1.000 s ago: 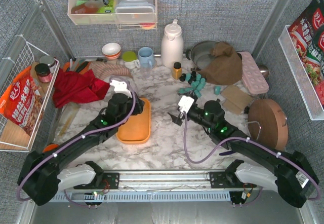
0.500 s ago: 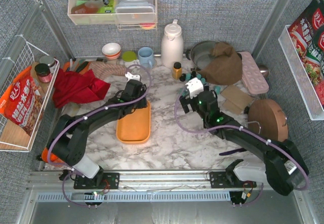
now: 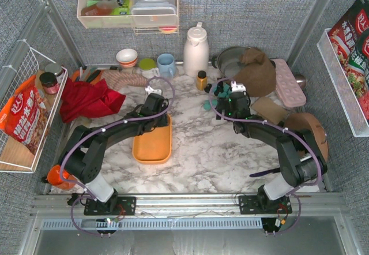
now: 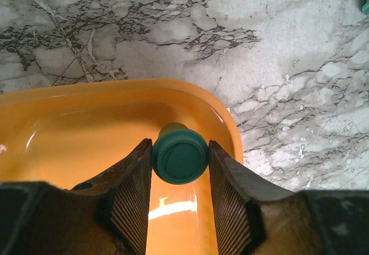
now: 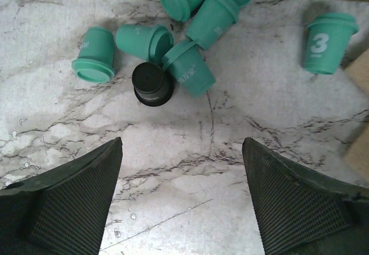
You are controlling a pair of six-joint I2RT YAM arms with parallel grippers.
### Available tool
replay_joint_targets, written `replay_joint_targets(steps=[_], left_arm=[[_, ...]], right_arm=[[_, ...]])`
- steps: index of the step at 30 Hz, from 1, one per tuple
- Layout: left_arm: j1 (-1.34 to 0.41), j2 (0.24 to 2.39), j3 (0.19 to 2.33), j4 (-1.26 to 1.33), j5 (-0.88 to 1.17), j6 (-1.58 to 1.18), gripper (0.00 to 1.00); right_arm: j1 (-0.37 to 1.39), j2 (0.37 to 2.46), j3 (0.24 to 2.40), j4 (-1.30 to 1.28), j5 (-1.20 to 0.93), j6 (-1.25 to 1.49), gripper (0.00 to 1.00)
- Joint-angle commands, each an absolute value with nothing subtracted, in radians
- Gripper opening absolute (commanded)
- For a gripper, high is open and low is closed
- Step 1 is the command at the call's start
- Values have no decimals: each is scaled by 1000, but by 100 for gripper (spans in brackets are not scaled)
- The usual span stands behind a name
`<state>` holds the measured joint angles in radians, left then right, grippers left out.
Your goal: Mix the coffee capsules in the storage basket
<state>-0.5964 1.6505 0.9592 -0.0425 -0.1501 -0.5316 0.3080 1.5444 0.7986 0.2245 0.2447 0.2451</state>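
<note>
The teal capsule (image 4: pixel 179 161) is between my left gripper's fingers, inside the basket's rim and over the basket's bottom, so my gripper needs to open and the capsule would rest there.
The storage basket (image 3: pixel 153 145), an orange tray, lies left of centre; its far rim (image 4: pixel 190 90) shows in the left wrist view. My left gripper (image 4: pixel 179 174) (image 3: pixel 153 103) is shut on a teal coffee capsule (image 4: pixel 179 161) and hangs over the basket's far end. The other coffee capsules (image 5: pixel 193 18) lie in a teal cluster on the marble, with some black capsules (image 5: pixel 151 83) and a lone teal one marked 3 (image 5: pixel 327 42). My right gripper (image 5: pixel 181 145) (image 3: pixel 232 93) is open just short of the cluster with nothing between its fingers. From above the arm hides most of the capsules (image 3: pixel 207 104).
An amber bottle (image 3: pixel 201 80) stands beside the cluster. Behind are a white jug (image 3: pixel 196 50), a blue mug (image 3: pixel 166 64) and a brown cloth over a pan (image 3: pixel 253 73). A pink tray (image 3: pixel 288 82), cardboard (image 3: pixel 268 111) and a round board (image 3: pixel 305 139) lie to the right, a red cloth (image 3: pixel 86 99) to the left.
The right arm has reached away from its base to the capsule cluster. The left gripper came down over the basket's far end, then stayed.
</note>
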Motion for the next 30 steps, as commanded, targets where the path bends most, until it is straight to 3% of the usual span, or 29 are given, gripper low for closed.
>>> replay_joint_targets(steps=[1,20,25,30], left_arm=[[-595,1659,948,15,-141,-548,45],[-595,1656,938,42,-144,-555,59],[-596,1588,927,37,-147,-556,59],[-595,1473,891,19,-173,-546,60]], right_arm=[[302,1583,814,281,209,311,87],[296,1797,1005,242,178,339,60],[296,1837,1056,224,175,330,47],[298,1876,1122,154,184,321,44]])
